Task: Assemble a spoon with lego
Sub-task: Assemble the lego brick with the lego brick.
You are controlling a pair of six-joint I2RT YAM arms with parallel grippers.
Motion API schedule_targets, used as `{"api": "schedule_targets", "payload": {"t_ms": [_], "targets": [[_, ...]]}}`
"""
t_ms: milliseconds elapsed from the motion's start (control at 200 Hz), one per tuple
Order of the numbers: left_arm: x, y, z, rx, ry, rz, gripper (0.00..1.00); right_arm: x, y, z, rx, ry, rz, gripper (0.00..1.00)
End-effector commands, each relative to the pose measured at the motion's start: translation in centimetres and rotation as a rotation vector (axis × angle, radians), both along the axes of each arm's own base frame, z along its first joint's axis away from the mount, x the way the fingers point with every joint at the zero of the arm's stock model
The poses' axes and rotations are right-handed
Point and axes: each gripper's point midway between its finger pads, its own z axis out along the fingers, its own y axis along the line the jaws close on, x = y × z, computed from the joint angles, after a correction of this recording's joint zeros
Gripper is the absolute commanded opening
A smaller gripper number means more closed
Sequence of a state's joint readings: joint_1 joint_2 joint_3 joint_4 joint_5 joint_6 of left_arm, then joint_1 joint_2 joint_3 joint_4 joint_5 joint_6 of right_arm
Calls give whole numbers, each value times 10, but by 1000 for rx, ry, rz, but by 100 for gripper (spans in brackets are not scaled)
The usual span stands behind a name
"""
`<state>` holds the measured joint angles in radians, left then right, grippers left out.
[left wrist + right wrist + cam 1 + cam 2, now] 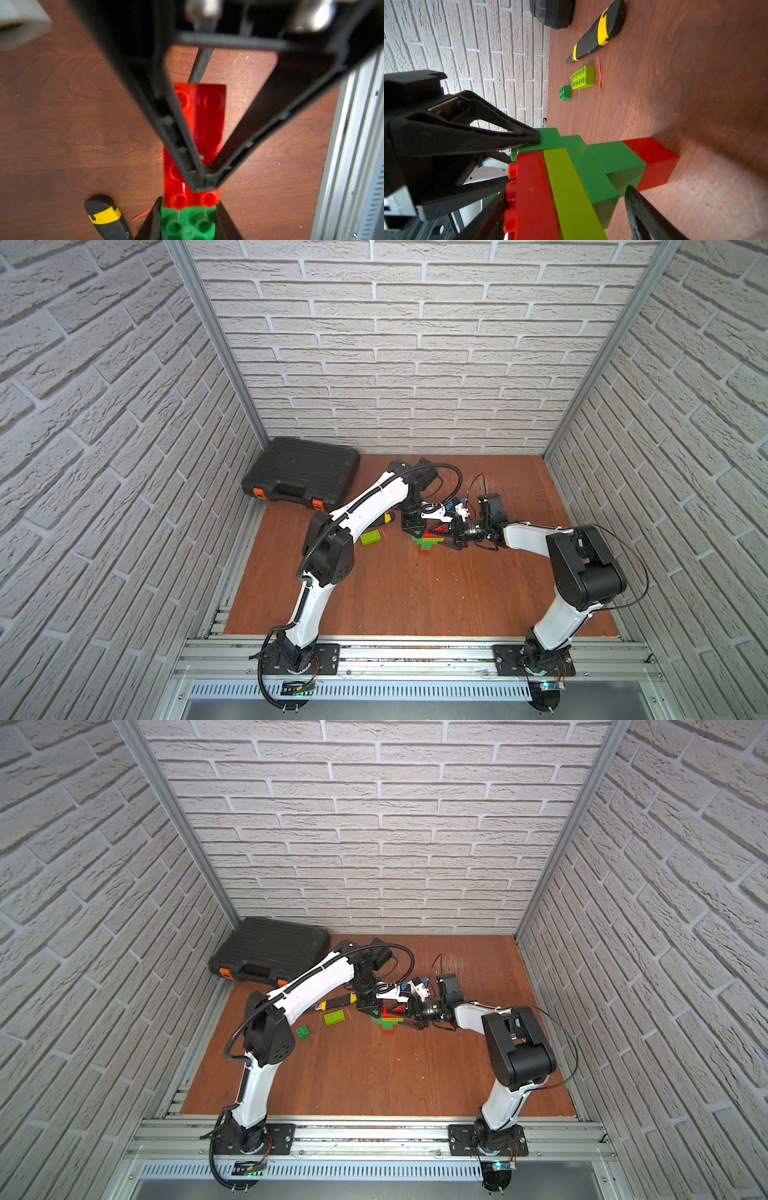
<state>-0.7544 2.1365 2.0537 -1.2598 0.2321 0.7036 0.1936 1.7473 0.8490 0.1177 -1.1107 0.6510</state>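
I need to release the brick with my left gripper: the green brick [417, 539] [188, 224] in my fingers sits flush with the red top brick, with the studs level.
The lego stack [426, 539] [388, 1020] stands near the table's middle on its red stem end [654, 158], studs up, with green steps, a lime stripe [571, 197] and a red top brick [209, 116]. My left gripper [189, 218] [414, 531] comes down from above and is shut on the green brick [548, 139] beside that red brick. From the right, my right gripper [569, 187] [441, 537] straddles the head, open. Its upper finger [176, 145] lies over the red studs. The lower finger [643, 212] sits under the head with a small gap. Loose lego lies to the left: a lime brick [334, 1017] and a small green brick [303, 1032].
A black-and-yellow utility knife [338, 1002] [598, 31] lies just behind the lime brick. A thin red sliver [599, 72] lies beside that brick. A black tool case [301, 472] fills the back left corner. Brick-pattern walls enclose three sides, and an aluminium rail [415, 651] runs along the front.
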Motion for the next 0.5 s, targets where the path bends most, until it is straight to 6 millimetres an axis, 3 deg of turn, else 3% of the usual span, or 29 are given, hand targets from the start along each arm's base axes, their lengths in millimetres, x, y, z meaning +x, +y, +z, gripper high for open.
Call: {"api": "schedule_targets", "payload": {"t_ms": [0,290,495], "targets": [[-18,-22,-27,-17,18,-62,5,0,-4,-27,-80,50,-41,83],[-21,-22,-30,-7,17,-56,8,0,-4,-27,-87,49,-40,83],[-16,-18,-22,-20,18,-25,22,-4,-6,-16,-102,22,-24,83]]}}
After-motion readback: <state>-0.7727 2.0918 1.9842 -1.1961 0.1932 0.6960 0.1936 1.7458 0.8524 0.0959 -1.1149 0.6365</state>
